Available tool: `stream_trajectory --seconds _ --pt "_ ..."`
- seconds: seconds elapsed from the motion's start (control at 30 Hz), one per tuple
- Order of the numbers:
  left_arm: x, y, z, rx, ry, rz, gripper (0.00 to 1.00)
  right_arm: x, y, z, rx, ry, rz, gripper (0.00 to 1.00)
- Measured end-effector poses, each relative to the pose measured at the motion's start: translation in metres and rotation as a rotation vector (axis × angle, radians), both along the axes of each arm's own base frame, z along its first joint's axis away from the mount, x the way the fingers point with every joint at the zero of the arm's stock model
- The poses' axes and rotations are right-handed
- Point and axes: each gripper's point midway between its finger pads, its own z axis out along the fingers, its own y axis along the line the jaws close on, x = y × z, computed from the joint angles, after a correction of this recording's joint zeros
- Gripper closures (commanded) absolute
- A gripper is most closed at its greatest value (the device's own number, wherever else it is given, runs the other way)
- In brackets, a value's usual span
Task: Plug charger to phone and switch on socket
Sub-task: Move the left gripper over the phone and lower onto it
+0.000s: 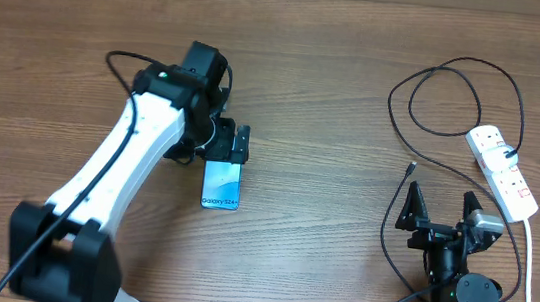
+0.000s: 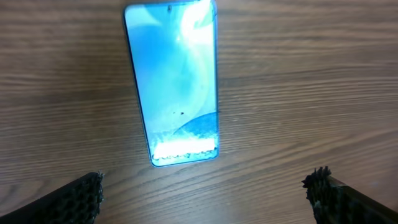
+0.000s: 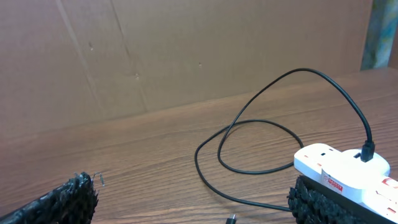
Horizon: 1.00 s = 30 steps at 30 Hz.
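The near end of the phone should stay free for the hand-over to the right gripper, so the left gripper should next grab the phone [image 1: 222,183] across its long side edges.
The phone [image 1: 222,183] lies flat on the table with its light blue screen up, also in the left wrist view [image 2: 174,81]. My left gripper [image 1: 231,144] is open above the phone's far half, its fingertips [image 2: 205,196] spread wide and touching nothing. The black charger cable [image 1: 446,99] loops at the right, one end plugged into the white socket strip [image 1: 502,171], its free plug tip [image 1: 410,168] on the table. My right gripper [image 1: 440,207] is open and empty near the front edge; the tip [image 3: 231,219] lies on the table beyond its fingers, the cable [image 3: 261,134] and socket [image 3: 342,171] ahead.
The socket's thick white cord [image 1: 531,269] runs down the right side toward the front edge. A brown cardboard wall [image 3: 155,56] stands behind the table in the right wrist view. Bare wooden tabletop [image 1: 336,98] lies between the phone and the cable.
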Motion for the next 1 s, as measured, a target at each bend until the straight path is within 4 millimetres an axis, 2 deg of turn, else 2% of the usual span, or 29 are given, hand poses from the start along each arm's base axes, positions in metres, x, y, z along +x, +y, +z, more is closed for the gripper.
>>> stream_trajectory --seconds 0.13,0.47,0.8,1.0 --pt "-0.001 0.000 -0.026 0.023 0.083 0.020 0.00 0.000 0.000 0.000 0.000 -0.001 0.000 0.00" --pt "-0.003 0.001 -0.065 0.122 0.166 0.014 0.00 0.000 0.000 0.000 0.000 0.000 -0.001 0.00" --pt "0.008 0.009 -0.077 0.184 0.118 0.044 0.00 0.000 0.000 0.000 0.000 0.000 -0.001 0.00" --pt "0.007 0.009 -0.087 0.182 0.111 0.047 0.00 0.000 0.000 0.000 0.000 0.000 0.000 0.00"
